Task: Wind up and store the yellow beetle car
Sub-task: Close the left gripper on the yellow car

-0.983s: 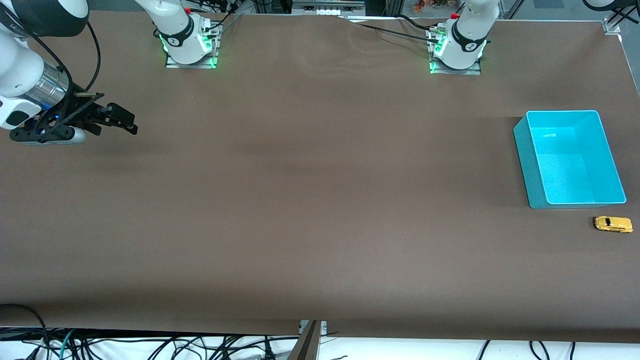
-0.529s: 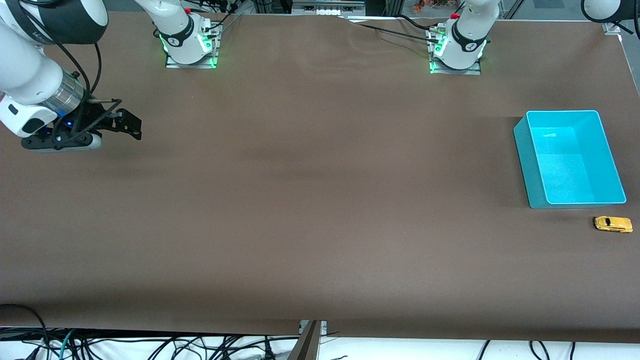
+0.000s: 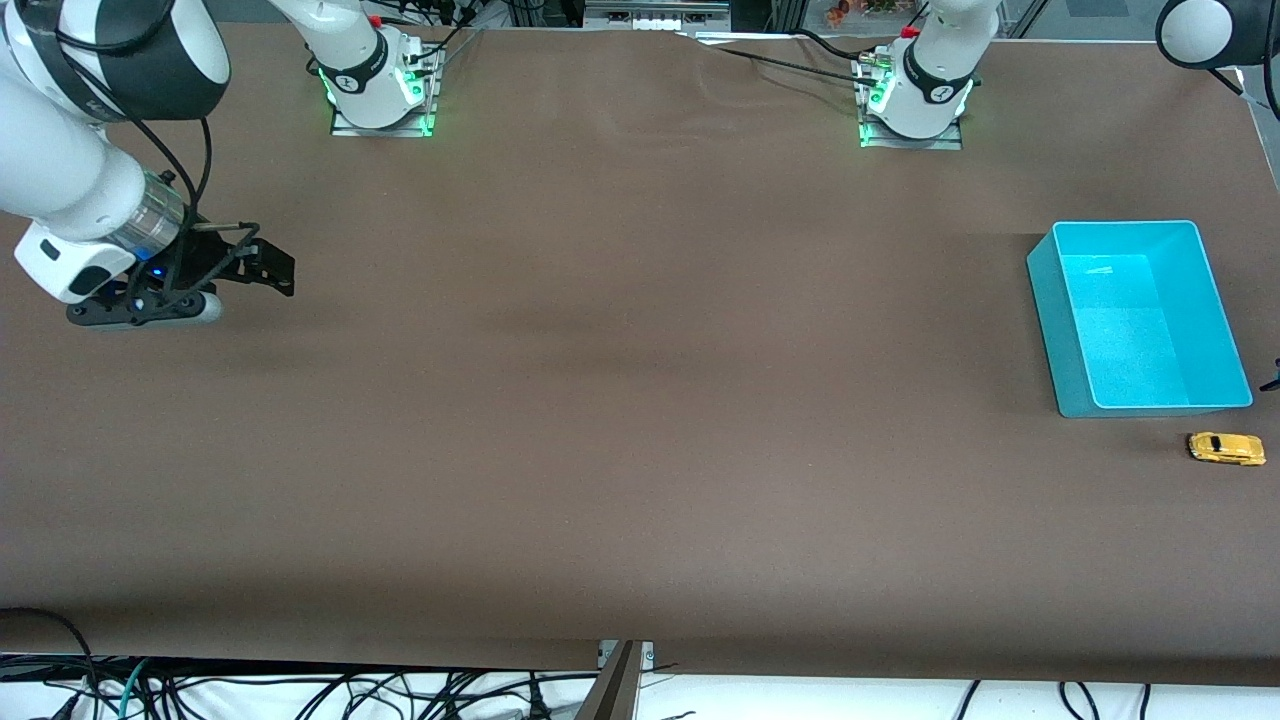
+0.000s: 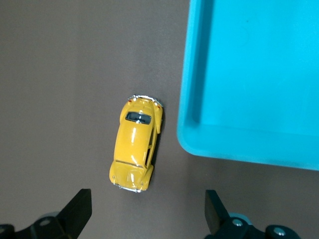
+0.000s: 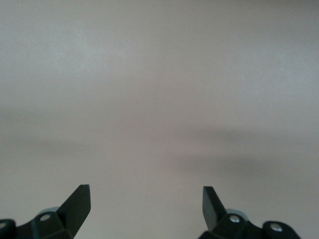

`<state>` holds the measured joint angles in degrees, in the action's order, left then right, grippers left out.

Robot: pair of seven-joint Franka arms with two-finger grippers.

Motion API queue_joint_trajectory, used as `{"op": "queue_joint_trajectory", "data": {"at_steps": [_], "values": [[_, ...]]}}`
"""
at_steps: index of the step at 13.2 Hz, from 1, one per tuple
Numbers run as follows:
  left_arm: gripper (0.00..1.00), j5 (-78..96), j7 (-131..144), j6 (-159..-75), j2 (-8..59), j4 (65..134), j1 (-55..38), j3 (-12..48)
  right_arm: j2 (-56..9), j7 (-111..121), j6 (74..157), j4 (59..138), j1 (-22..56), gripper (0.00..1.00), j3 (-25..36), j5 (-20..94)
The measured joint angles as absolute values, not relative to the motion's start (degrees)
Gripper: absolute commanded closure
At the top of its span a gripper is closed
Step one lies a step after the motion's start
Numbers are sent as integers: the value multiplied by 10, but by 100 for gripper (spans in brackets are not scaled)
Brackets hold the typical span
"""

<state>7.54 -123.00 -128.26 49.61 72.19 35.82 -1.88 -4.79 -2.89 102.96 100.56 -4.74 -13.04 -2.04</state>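
Note:
The left gripper grabs the yellow beetle car [image 3: 1226, 448] by the sides of its body at the doors next, to store it in the teal bin.
The yellow beetle car [image 3: 1226, 448] stands on the brown table at the left arm's end, just nearer the front camera than the teal bin [image 3: 1045, 300]. In the left wrist view the car [image 4: 135, 151] lies beside the bin's corner [image 4: 199, 74]. My left gripper [image 4: 147, 195] is open and empty, above the car, its fingers wider apart than the car. It is almost wholly outside the front view. My right gripper [image 3: 268, 268] is open and empty over bare table at the right arm's end; the right wrist view [image 5: 145, 190] shows only table.
The teal bin is empty inside. The two arm bases [image 3: 380, 95] [image 3: 915, 100] stand along the table's edge farthest from the front camera. Cables hang below the table's near edge [image 3: 620, 655].
My right arm has swung a little toward the table's middle and lower. The left arm's elbow has come into the front view's corner. The car and bin have not moved.

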Motion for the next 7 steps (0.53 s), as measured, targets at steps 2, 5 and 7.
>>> {"op": "queue_joint_trajectory", "data": {"at_steps": [2,5,7], "values": [[0,79,-1230,-1283,508,712,357,-17,-72,-29,1034,990,-43,1,-131,-26],[0,79,-1230,-1283,527,699,354,-15,-99,-29,1041,973,-43,1,-131,-28],[0,79,-1230,-1288,542,688,353,-14,-104,-29,1043,969,-43,1,-131,-28]]}}
